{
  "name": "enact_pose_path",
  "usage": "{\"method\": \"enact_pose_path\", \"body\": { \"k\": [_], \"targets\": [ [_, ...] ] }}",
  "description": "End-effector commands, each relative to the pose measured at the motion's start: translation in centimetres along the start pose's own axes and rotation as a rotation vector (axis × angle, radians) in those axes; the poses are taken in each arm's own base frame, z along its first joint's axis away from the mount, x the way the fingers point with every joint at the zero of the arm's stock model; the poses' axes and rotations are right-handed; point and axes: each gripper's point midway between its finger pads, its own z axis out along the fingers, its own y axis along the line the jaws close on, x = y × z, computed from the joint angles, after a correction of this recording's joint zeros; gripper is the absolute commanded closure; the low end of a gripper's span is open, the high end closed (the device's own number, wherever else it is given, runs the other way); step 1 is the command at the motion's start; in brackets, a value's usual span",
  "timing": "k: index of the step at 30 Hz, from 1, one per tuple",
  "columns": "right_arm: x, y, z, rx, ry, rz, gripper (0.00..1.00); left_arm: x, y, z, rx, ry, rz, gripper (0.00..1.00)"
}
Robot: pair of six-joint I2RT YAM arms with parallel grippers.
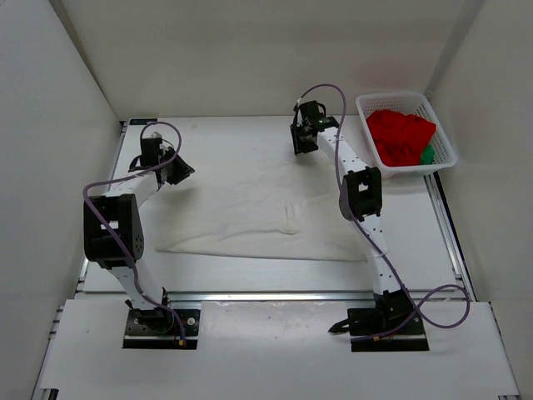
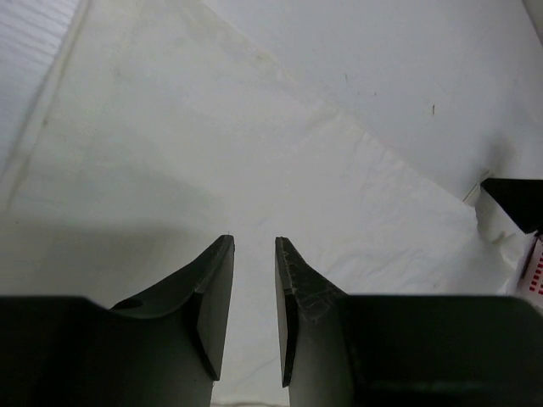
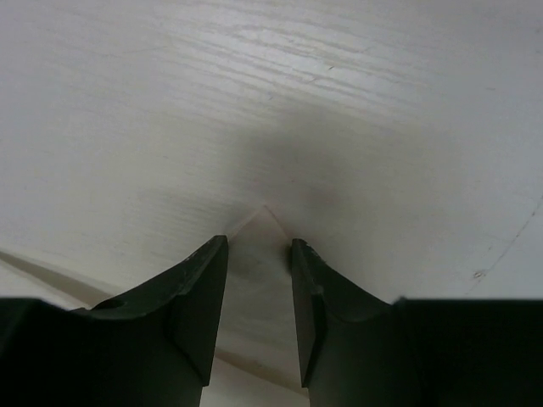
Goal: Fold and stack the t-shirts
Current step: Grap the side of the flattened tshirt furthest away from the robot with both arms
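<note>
My fingers are down at the edges of the cloth's pointed corner, so it is time to close my right gripper now. Closing now would catch the cloth.
The cream-white t-shirt [image 1: 258, 208] lies spread wide across the middle of the table. My left gripper [image 1: 181, 172] hovers over its far left part; in the left wrist view the left gripper [image 2: 254, 240] stands open, with cloth [image 2: 339, 195] showing through the gap and nothing clamped. My right gripper [image 1: 301, 146] is at the shirt's far right corner. In the right wrist view the right gripper [image 3: 260, 242] is open, and a pointed corner of the cloth [image 3: 267, 254] lies loose between the fingers. The red t-shirt [image 1: 400, 137] and the green t-shirt [image 1: 427, 155] sit crumpled in the basket.
A white mesh basket [image 1: 391, 97] stands at the back right corner, close to the right arm. White walls enclose the table on the left, back and right. A metal rail [image 1: 275, 294] runs along the near edge in front of the arm bases.
</note>
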Motion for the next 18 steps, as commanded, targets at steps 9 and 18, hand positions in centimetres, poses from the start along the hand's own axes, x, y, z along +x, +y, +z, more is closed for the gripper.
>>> {"method": "enact_pose_path", "body": {
  "k": [9, 18],
  "targets": [
    [-1.1, 0.0, -0.4, 0.001, -0.032, 0.002, 0.84, -4.0, 0.7, 0.6, -0.064, -0.063, 0.044, 0.62],
    [-5.2, -1.4, -4.9, 0.026, -0.123, 0.002, 1.00, -8.2, 2.9, 3.7, -0.288, -0.096, 0.212, 0.48]
  ]
}}
